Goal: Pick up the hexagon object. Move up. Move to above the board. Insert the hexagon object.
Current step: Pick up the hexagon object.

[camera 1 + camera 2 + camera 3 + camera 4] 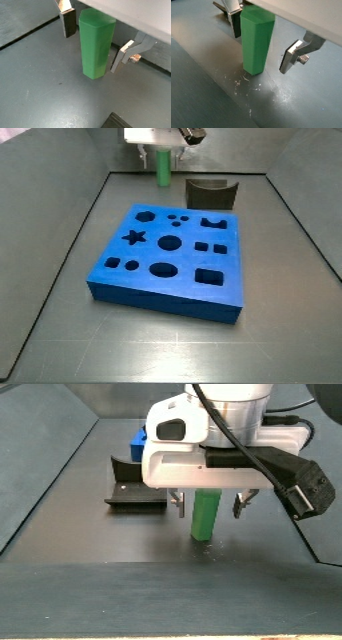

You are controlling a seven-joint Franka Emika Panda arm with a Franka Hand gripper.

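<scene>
The green peg needs to go into the hexagon hole with its free bottom end, so my gripper should grab the peg by its top end (163, 156) (97, 24).
The hexagon object (95, 45) is a tall bright green peg standing upright on the grey floor. My gripper (93, 47) is down around it and open. In both wrist views a silver finger stands on each side of the peg (258, 42) with a gap to it. In a side view the peg (163, 170) is at the far end of the tray, behind the blue board (187, 258) with its dark cut-outs. From the opposite side the gripper (210, 506) hangs over the peg (206, 516), and only a corner of the board (138, 442) shows behind the arm.
The dark fixture (210, 193) stands beside the peg, between it and the board's far edge; it also appears as the fixture (140, 489) in a side view. Grey tray walls (80, 218) rise along both sides.
</scene>
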